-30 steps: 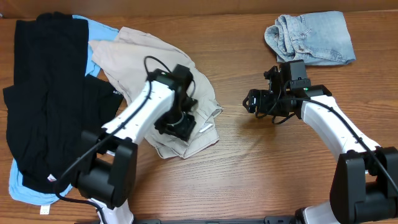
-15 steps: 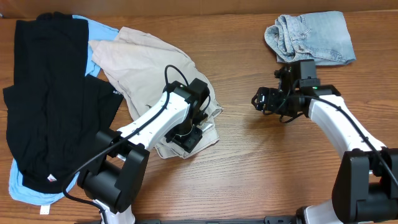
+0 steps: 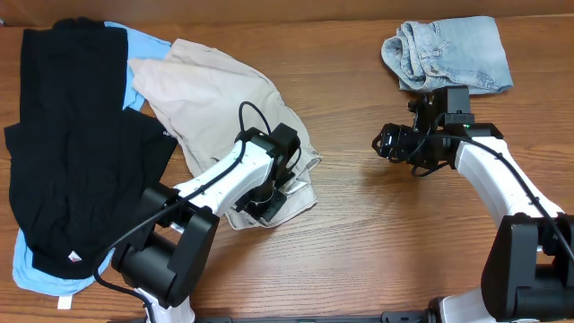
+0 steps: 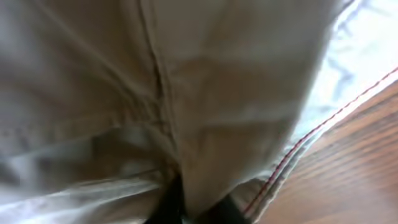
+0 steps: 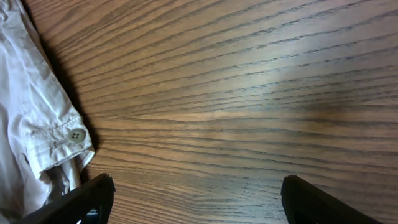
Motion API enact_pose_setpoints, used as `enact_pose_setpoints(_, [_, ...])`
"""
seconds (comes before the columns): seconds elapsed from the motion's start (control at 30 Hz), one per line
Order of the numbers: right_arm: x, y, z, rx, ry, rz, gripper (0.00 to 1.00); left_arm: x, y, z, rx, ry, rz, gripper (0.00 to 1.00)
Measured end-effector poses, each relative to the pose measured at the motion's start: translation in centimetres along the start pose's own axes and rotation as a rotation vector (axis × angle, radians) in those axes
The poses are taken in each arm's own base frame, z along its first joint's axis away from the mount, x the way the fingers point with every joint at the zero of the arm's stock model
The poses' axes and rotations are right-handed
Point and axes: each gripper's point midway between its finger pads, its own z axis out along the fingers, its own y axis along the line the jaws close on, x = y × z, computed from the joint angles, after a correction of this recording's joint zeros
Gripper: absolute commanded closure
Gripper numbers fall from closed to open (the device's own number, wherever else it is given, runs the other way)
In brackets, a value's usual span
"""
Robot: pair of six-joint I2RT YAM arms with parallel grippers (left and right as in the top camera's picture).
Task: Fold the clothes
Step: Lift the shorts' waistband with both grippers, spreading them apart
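Note:
My right gripper will next take hold of the beige shorts [image 3: 215, 99] by their waist edge [image 3: 309, 156], apart from where my left gripper pinches them. Then I will spread them for folding.
The pale beige shorts [image 3: 215, 99] lie crumpled left of the table's centre. My left gripper [image 3: 266, 201] presses down on their near right hem, shut on the cloth. In the left wrist view the beige shorts [image 4: 186, 93] fill the frame, and a fold of them is pinched between my dark fingertips [image 4: 168, 208] at the bottom edge. Black garments [image 3: 72, 152] lie at the far left over a sky-blue one [image 3: 148, 45]. My right gripper [image 3: 392, 144] hovers open over bare wood, right of the shorts. A buttoned edge of the shorts [image 5: 43, 130] shows left of the right gripper [image 5: 198, 196].
A folded light-denim garment [image 3: 448, 54] lies at the back right, just behind my right arm. The wooden table [image 3: 359, 242] shows bare between the two arms and along the front.
My left gripper has moved down and a little to the front, onto the shorts' hem, and closed on the cloth. My right gripper has drifted to the right, still open.

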Motion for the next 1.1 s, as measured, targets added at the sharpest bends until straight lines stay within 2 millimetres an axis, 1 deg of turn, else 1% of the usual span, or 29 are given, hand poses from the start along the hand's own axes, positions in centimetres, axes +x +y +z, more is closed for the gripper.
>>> enact_pose_setpoints(0.1, [0.1,0.0,0.0,0.0,0.003,0.001,0.14,-0.2,0.2,0.0,-0.017,-0.008,-0.017,0.96])
enact_pose_setpoints(0.2, [0.4,0.1,0.0,-0.01,0.017,0.009,0.15,-0.1,0.4,-0.2,-0.034,-0.002,-0.038,0.96])
enact_pose_setpoints(0.27, [0.7,0.6,0.0,-0.038,0.03,0.013,0.15,0.0,0.7,-1.4,-0.038,0.012,-0.069,0.96])
enact_pose_setpoints(0.3, [0.8,0.9,-0.1,-0.058,0.036,0.016,0.15,-0.5,0.9,-2.5,-0.037,-0.001,-0.087,0.96])
enact_pose_setpoints(0.33, [0.8,1.2,-0.1,-0.083,0.041,0.019,0.15,-1.2,1.3,-4.0,-0.033,-0.027,-0.105,0.96])
enact_pose_setpoints(0.37, [0.9,1.6,-0.2,-0.104,0.044,0.02,0.15,-2.5,1.8,-5.7,-0.029,-0.074,-0.125,0.96])
enact_pose_setpoints(0.4, [0.9,1.9,-0.3,-0.125,0.048,0.021,0.16,-3.9,2.4,-7.8,-0.026,-0.139,-0.148,0.96])
enact_pose_setpoints(0.43, [1.0,2.2,-0.3,-0.149,0.054,0.023,0.16,-5.9,3.2,-10.7,-0.023,-0.235,-0.175,0.96])
enact_pose_setpoints(0.5, [1.1,2.8,-0.5,-0.185,0.062,0.025,0.16,-8.3,4.3,-15.5,-0.021,-0.386,-0.201,0.96])
enact_pose_setpoints(0.53, [1.2,3.1,-0.5,-0.204,0.065,0.026,0.18,-9.5,4.9,-18.4,-0.021,-0.477,-0.213,0.96])
enact_pose_setpoints(0.6, [1.2,3.7,-0.7,-0.236,0.07,0.025,0.18,-11.0,5.5,-23.2,-0.025,-0.623,-0.224,0.96])
enact_pose_setpoints(0.67, [1.1,4.3,-0.8,-0.273,0.066,0.02,0.18,-11.8,5.7,-27.4,-0.025,-0.751,-0.224,0.96])
enact_pose_setpoints(0.7, [1.0,4.7,-0.9,-0.29,0.062,0.013,0.18,-12.1,5.8,-28.9,-0.027,-0.797,-0.225,0.96])
enact_pose_setpoints(0.8, [0.7,6.1,-0.9,-0.338,0.048,-0.021,0.18,-12.8,6.1,-32.3,-0.032,-0.912,-0.228,0.96])
enact_pose_setpoints(0.9, [0.7,8.3,-0.7,-0.388,0.038,-0.085,0.19,-13.3,6.3,-34.7,-0.035,-0.998,-0.228,0.96])
enact_pose_setpoints(1.0, [1.0,12.0,-0.5,-0.466,0.02,-0.184,0.18,-13.7,6.4,-36.6,-0.039,-1.069,-0.229,0.96])
enact_pose_setpoints(1.03, [1.0,13.1,-0.5,-0.487,0.014,-0.208,0.15,-13.8,6.5,-37.0,-0.039,-1.08,-0.229,0.96])
enact_pose_setpoints(1.07, [1.2,14.7,-0.5,-0.521,0.006,-0.244,0.13,-13.8,6.5,-37.1,-0.04,-1.086,-0.229,0.96])
enact_pose_setpoints(1.1, [1.5,15.6,-0.5,-0.539,0.005,-0.262,0.11,-13.8,6.5,-37.1,-0.04,-1.086,-0.23,0.96])
